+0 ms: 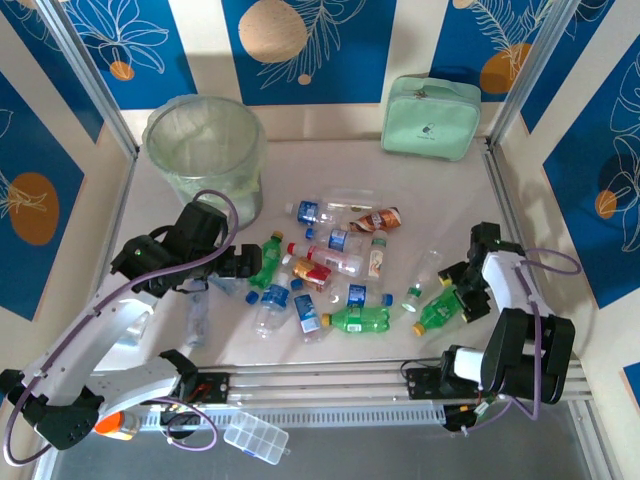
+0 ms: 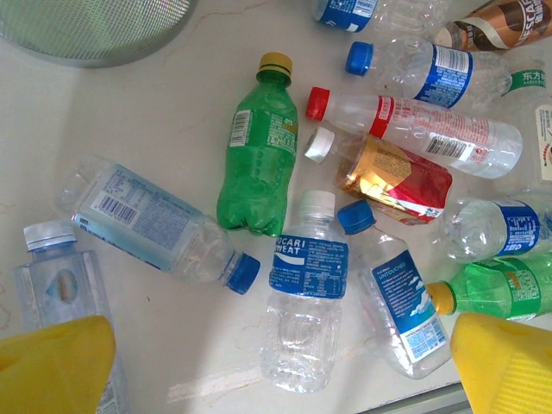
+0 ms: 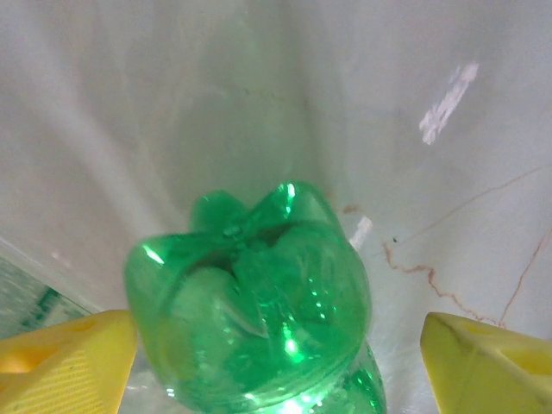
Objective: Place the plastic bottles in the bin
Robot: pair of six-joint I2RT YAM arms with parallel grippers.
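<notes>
My right gripper must lower about 3 cm before closing: its fingers only reach the green bottle's bottom end in the right wrist view.
The bin (image 1: 205, 150), round and translucent with a pale green liner, stands at the back left. Several plastic bottles lie scattered mid-table: a green one (image 1: 267, 258), clear ones with blue labels (image 1: 271, 305), and one with a red cap (image 2: 414, 129). My left gripper (image 1: 243, 263) is open, its yellow fingers (image 2: 56, 366) high above the scattered bottles. My right gripper (image 3: 280, 371) is open around the base of a green bottle (image 3: 250, 293), which lies at the right (image 1: 437, 310). A clear gap separates that bottle from the right finger (image 3: 487, 362).
A mint-green zippered case (image 1: 430, 118) leans at the back right. A clear compartment box (image 1: 256, 437) and an orange-capped jar (image 1: 112, 425) sit by the near rail. Patterned walls with metal posts enclose the table on three sides.
</notes>
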